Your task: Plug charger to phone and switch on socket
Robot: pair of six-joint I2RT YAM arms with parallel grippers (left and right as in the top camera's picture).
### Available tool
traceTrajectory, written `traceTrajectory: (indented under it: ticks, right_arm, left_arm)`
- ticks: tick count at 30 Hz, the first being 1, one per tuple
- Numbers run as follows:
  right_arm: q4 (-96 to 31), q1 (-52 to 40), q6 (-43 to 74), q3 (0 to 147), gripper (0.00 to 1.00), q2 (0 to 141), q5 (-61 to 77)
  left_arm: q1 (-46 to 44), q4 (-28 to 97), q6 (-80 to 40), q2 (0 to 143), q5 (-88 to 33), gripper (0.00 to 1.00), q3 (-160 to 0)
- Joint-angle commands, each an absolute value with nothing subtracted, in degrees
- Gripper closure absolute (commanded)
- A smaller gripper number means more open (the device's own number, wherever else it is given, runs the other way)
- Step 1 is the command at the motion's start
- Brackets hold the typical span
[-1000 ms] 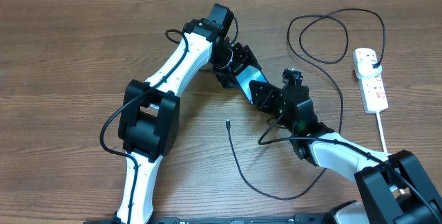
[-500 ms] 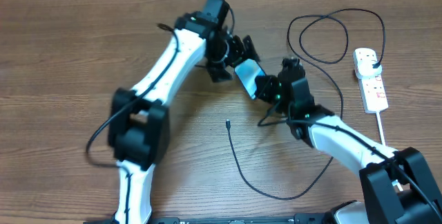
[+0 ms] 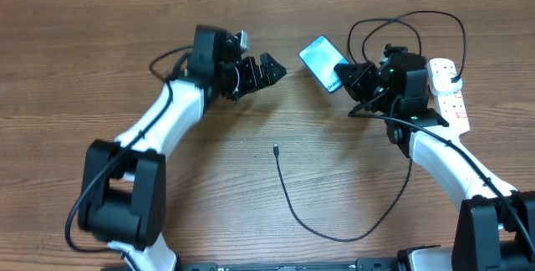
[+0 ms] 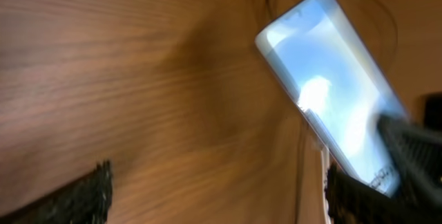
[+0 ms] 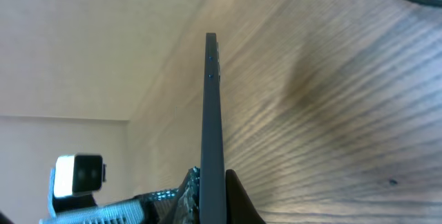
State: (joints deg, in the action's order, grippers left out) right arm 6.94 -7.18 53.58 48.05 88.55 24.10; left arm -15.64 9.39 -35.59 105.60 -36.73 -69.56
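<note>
My left gripper is to grip the phone next by its free long side (image 3: pixel 313 71) (image 4: pixel 299 99), so that the phone's lettered end stays free for the charger.
My right gripper (image 3: pixel 352 77) is shut on one end of the phone (image 3: pixel 323 52), whose lit light-blue screen faces up above the table. In the right wrist view the phone (image 5: pixel 213 113) shows edge-on between my fingertips (image 5: pixel 235 196). My left gripper (image 3: pixel 272 68) is open and empty, to the left of the phone; in the left wrist view the phone (image 4: pixel 331 99) is ahead at the right. The charger cable (image 3: pixel 334 236) lies looped on the table, its connector tip (image 3: pixel 275 148) near the middle. The white socket (image 3: pixel 450 95) lies at the far right with the white plug (image 3: pixel 449 71) in it.
The charger cable loops (image 3: pixel 393 45) behind my right gripper near the socket. The socket's white cord (image 3: pixel 465 161) runs toward the front right. My right arm (image 3: pixel 451 162) lies over the cable.
My left gripper let go of the phone and swung away left. My right gripper carried the phone up and right, toward the socket.
</note>
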Motion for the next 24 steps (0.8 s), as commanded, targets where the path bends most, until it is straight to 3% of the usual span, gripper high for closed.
traceTrajectory:
  ticks: [1, 6, 16, 24]
  right_arm:
    - [9.5, -8.4, 57.3, 49.6, 0.96, 86.1, 29.6]
    - [16.7, -9.2, 61.6, 49.6, 0.96, 86.3, 29.7]
    - [24.0, -14.7, 63.0, 49.6, 0.96, 89.0, 29.8]
    - [26.9, -19.7, 61.5, 49.6, 0.96, 89.8, 28.1]
  left_arm:
    - [-17.0, -13.5, -45.3, 99.6, -47.1, 0.00, -58.6]
    - [-16.9, -51.1, -65.1, 101.7, -42.2, 0.00, -43.5]
    - [-17.0, -72.2, -79.0, 110.7, -39.6, 0.01, -42.3]
    - [-16.5, -81.6, -84.9, 113.1, -38.0, 0.00, -44.9]
